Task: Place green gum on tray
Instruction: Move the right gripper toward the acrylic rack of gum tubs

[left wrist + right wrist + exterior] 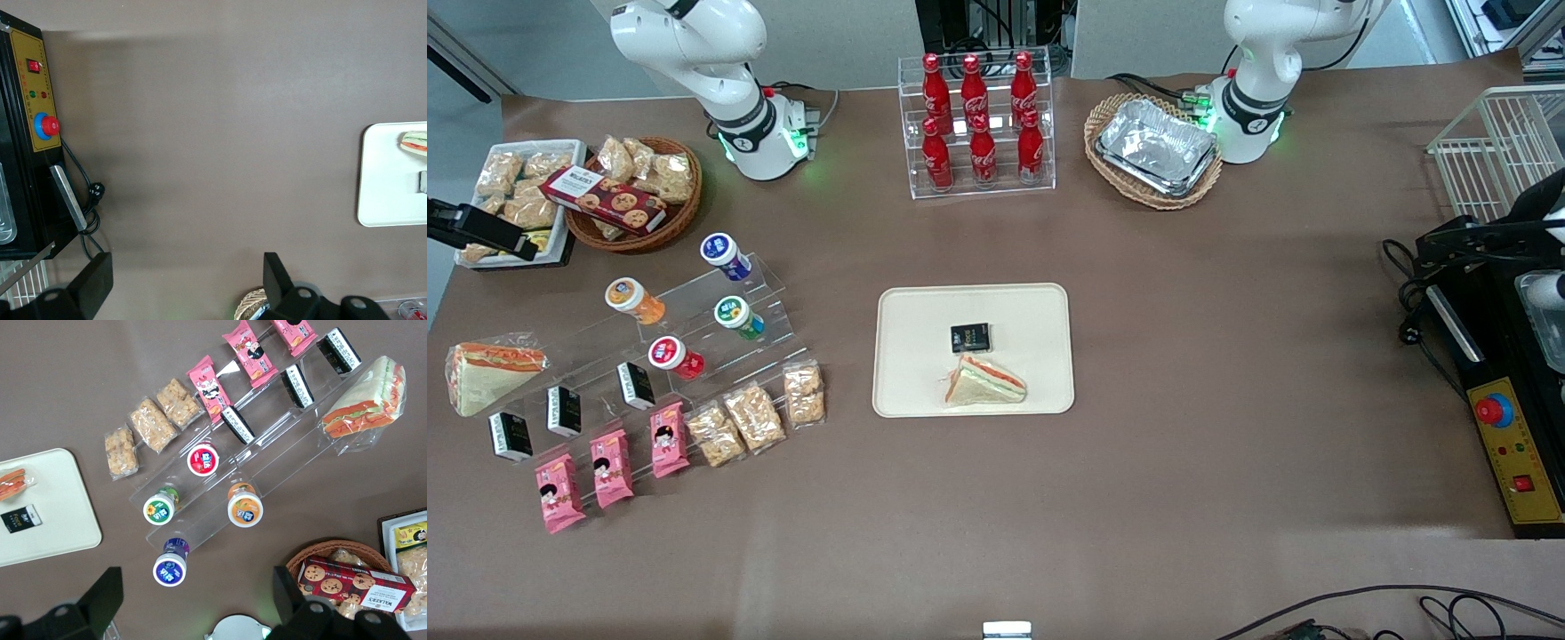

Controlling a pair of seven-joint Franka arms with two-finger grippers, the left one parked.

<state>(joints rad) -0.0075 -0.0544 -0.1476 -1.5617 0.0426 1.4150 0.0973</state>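
Note:
The green gum needs to go on the tray, so my right gripper should pick it up by its white-lidded top [732, 310] next.
The green gum [736, 316] lies on the middle step of a clear stepped stand, toward the working arm's end of the table, its white lid facing up. It also shows in the right wrist view [160, 507]. The cream tray [925, 311] lies mid-table and holds a small black packet [970, 337] and a wrapped sandwich [985, 382]. The tray's corner shows in the right wrist view [60, 513]. My right gripper [197, 600] is open and empty, high above the table. In the front view it [511, 242] hangs over the snack box, apart from the stand.
On the stand with the green gum are a blue-lidded bottle [723, 253], an orange one [633, 300] and a red one [674, 356]. A wicker basket with a cookie box [636, 191] stands nearby. A cola rack [978, 124] and foil trays [1156, 147] stand farther from the camera.

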